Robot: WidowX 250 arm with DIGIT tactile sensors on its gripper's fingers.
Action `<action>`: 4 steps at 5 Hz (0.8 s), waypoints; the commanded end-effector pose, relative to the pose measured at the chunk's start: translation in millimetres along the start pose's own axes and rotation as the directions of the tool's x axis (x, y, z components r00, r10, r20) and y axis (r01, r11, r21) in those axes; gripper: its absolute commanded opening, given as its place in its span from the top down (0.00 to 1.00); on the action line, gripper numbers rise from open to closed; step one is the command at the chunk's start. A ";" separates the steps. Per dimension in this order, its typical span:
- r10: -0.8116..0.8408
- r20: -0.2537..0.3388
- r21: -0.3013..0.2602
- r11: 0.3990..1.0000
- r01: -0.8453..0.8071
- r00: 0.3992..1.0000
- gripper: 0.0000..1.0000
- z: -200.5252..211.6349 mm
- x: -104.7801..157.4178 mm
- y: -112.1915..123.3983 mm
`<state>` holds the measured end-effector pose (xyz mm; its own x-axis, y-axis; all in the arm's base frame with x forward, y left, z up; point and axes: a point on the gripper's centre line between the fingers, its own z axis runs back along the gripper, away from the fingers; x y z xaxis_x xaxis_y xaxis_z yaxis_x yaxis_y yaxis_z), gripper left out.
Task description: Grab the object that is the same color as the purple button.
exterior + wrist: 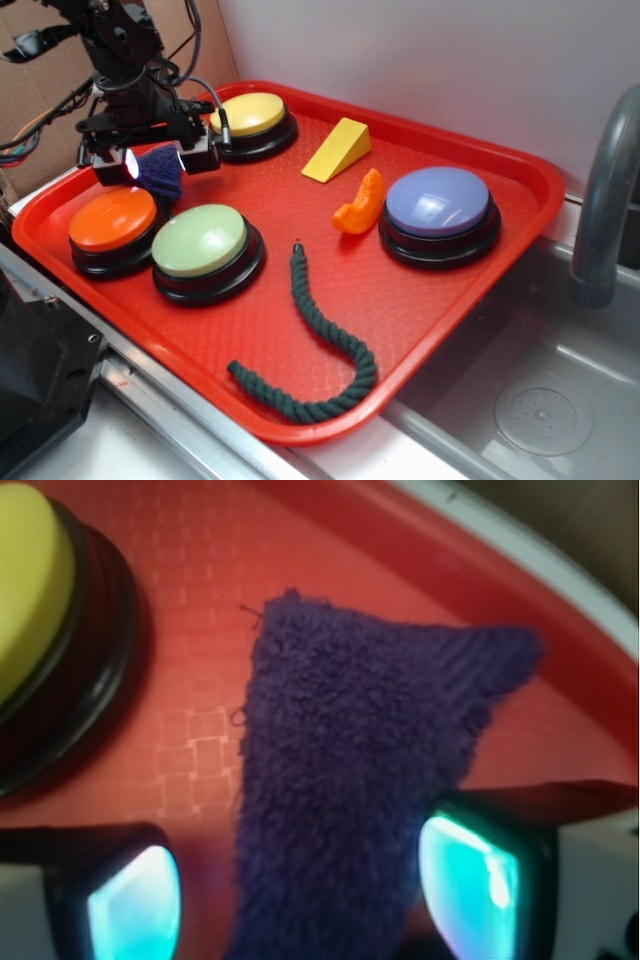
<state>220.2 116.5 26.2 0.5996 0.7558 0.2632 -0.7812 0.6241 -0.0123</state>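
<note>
My glowing fingers are on both sides of the purple cloth scrap (161, 173). I need to close my gripper now. Closing now would hold the scrap.
The small dark purple fuzzy cloth scrap (161, 173) lies on the red tray (420, 300) at its far left, between the orange and yellow buttons. My gripper (157, 162) stands over it with a finger on each side. In the wrist view the scrap (350, 760) runs up between the two glowing pads. The right pad (470, 880) touches it, and the left pad (130, 905) stands a little apart from it. The jaws are open around the scrap. The purple button (437, 200) with its lavender dome sits at the tray's right.
On the tray are an orange button (112, 218), a green button (198, 240), a yellow button (248, 113) close to the gripper, a yellow wedge (337, 150), an orange piece (360, 205) and a dark green rope (320, 340). A sink (540, 400) and faucet (605, 200) lie to the right.
</note>
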 end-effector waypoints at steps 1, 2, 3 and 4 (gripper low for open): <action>-0.084 0.024 -0.075 0.994 0.085 0.996 0.61 -3.9 14.3 10.9; -0.092 0.019 -0.087 0.992 0.093 0.996 0.98 -4.8 14.2 10.4; -0.102 0.017 -0.076 0.992 0.103 0.995 1.00 1.6 15.9 6.1; -0.123 0.005 -0.044 0.991 0.124 0.992 1.00 24.9 19.7 -3.3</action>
<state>224.8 111.1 37.6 0.7077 0.6787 0.1960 -0.6927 0.7212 0.0037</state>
